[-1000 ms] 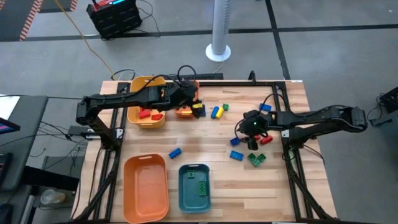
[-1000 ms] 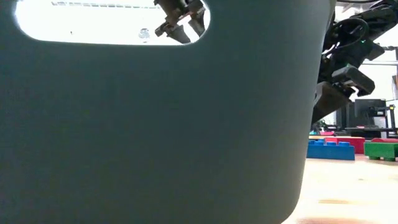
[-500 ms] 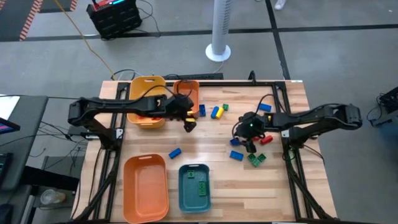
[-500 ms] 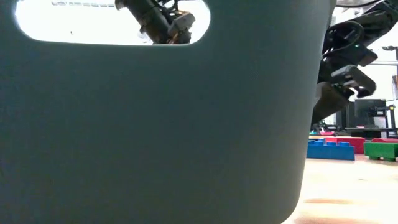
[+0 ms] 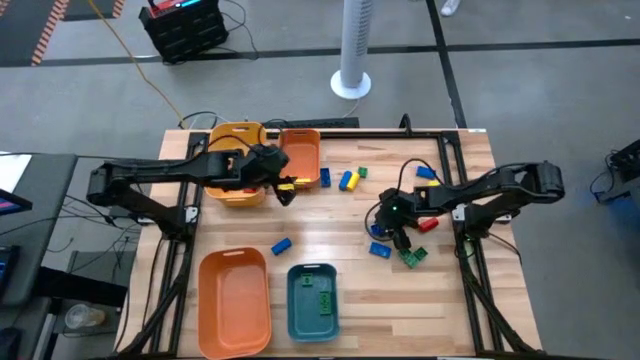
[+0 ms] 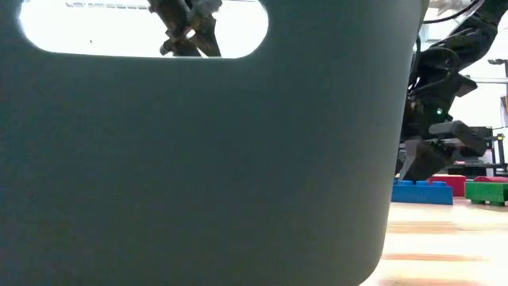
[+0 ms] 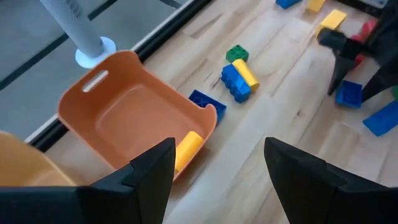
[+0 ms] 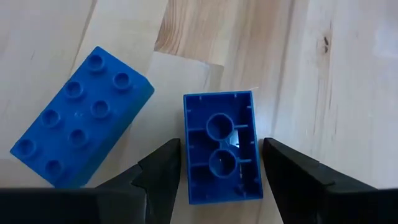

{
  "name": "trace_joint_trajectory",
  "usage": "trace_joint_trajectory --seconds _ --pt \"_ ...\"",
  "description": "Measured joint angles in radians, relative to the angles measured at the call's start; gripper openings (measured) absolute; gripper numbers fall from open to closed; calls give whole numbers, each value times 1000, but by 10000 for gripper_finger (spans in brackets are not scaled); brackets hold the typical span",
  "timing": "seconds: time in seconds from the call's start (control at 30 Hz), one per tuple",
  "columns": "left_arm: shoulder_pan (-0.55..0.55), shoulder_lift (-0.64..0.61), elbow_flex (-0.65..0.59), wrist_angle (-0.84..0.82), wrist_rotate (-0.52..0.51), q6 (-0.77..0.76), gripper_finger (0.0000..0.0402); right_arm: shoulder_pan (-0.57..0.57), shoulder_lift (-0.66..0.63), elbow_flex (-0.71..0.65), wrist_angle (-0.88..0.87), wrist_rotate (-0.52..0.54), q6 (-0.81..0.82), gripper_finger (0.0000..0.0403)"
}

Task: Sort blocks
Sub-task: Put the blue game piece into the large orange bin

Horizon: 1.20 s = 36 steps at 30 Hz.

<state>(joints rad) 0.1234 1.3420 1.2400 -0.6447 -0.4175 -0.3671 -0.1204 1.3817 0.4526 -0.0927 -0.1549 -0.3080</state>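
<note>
My right gripper will next grab the upside-down blue block by its long sides, to sort it into the large orange bin [image 5: 234, 303].
The blocks lie scattered on the far and right part of the table [image 5: 330, 215]. My right gripper [image 5: 395, 228] is open and low over an upside-down blue block [image 8: 221, 155]. Its fingers [image 8: 158, 180] stand close on either side of that block, and I cannot tell whether they touch it. A second blue block [image 8: 78, 130] lies studs-up beside it. My left gripper [image 5: 285, 187] is open and empty. It hovers just near of the small orange bin [image 7: 130, 118], above a yellow block [image 7: 186, 149] that lies against that bin's near wall.
The yellow bin [image 5: 228, 160] sits at the far left. A large orange bin [image 5: 235, 300] and a teal bin [image 5: 313, 300] holding two green blocks [image 5: 322, 300] stand at the near edge. Blue, yellow and green blocks [image 7: 239, 78] lie right of the small orange bin. Green [image 5: 412, 256] and red [image 5: 425, 225] blocks lie by my right gripper. The teal bin's wall [image 6: 198, 159] fills the low view.
My left gripper has drawn back from over the small orange bin toward the near edge, then toward the table's left. My right gripper has moved slightly toward the near-left and sunk lower, down toward the blue blocks.
</note>
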Motion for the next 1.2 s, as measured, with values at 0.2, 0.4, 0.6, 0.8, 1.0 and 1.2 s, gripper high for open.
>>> trace_joint_trajectory --seconds 0.2,0.4,0.6,0.8,1.0,1.2 --pt "-1 -55 0 -34 -10 -11 240 0 13 1 8 3 26 216" --pt "-1 -67 0 -49 -9 6 240 -7 -42 -3 -6 7 38 125" --pt "6 -65 -15 13 -8 123 240 -82 -121 83 -72 7 89 116" --pt "95 -64 -75 194 165 287 240 -165 -117 302 -135 -76 298 116" --pt "262 -63 -124 330 444 473 240 -218 41 566 -194 -248 533 116" --pt "339 -64 -126 316 601 682 240 -238 160 735 -134 -372 665 116"
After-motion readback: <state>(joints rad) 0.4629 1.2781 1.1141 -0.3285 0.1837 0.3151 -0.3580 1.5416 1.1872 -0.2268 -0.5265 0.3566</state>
